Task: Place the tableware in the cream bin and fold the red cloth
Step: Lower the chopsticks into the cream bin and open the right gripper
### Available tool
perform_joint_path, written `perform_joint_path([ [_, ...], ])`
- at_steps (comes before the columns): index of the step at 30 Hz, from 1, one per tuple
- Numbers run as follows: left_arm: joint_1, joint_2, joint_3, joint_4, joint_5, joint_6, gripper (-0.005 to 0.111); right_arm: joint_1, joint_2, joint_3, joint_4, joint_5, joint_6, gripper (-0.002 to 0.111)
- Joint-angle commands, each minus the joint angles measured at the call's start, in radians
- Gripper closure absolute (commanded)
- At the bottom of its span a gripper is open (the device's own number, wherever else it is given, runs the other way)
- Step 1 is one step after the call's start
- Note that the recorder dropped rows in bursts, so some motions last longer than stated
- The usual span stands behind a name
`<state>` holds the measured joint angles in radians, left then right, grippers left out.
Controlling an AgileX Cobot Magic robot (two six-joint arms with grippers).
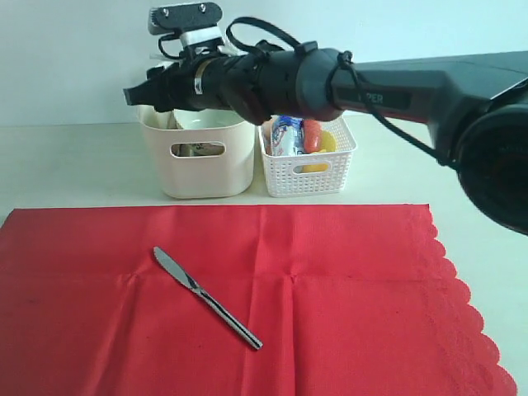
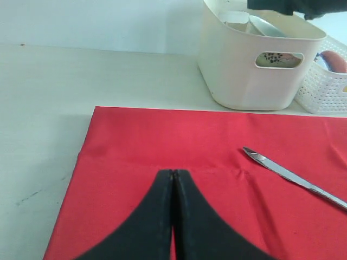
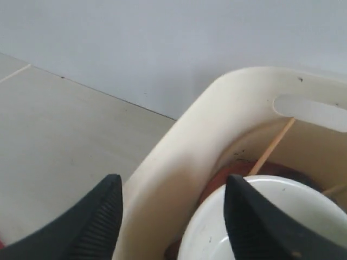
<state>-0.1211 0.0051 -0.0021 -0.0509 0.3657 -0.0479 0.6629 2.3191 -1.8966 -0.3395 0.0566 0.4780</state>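
Next, my right gripper grabs the knife by its metal handle, since the knife's blade lies bare on the red cloth.
The red cloth lies flat on the table with a metal knife on its left half. Behind it stands the cream bin. My right gripper reaches across above the bin's left rim. In the right wrist view this gripper is open, its jaws straddling the bin wall, with nothing between them. Inside the bin lie a white bowl, a brown plate and a chopstick. My left gripper is shut and empty over the cloth, left of the knife.
A white lattice basket with food items stands right of the bin. The right arm spans the scene above both containers. The cloth's scalloped edge runs along the right. Bare table lies left of the bin.
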Motion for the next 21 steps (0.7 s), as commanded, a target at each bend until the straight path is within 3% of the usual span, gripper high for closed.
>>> perform_joint_path([
  [1, 0.003, -0.005, 0.002, -0.002, -0.009, -0.006, 0.107, 0.021, -0.101, -0.006, 0.003, 0.121, -0.003, 0.054],
  [7, 0.003, -0.005, 0.002, -0.002, -0.009, -0.006, 0.107, 0.046, -0.219, -0.006, 0.004, 0.411, -0.007, 0.065],
  [16, 0.003, -0.005, 0.002, -0.002, -0.009, -0.006, 0.107, 0.082, -0.319, -0.004, 0.076, 0.767, -0.257, 0.108],
  [21, 0.003, -0.005, 0.002, -0.002, -0.009, -0.006, 0.107, 0.148, -0.366, 0.102, 0.097, 0.804, -0.312, 0.108],
])
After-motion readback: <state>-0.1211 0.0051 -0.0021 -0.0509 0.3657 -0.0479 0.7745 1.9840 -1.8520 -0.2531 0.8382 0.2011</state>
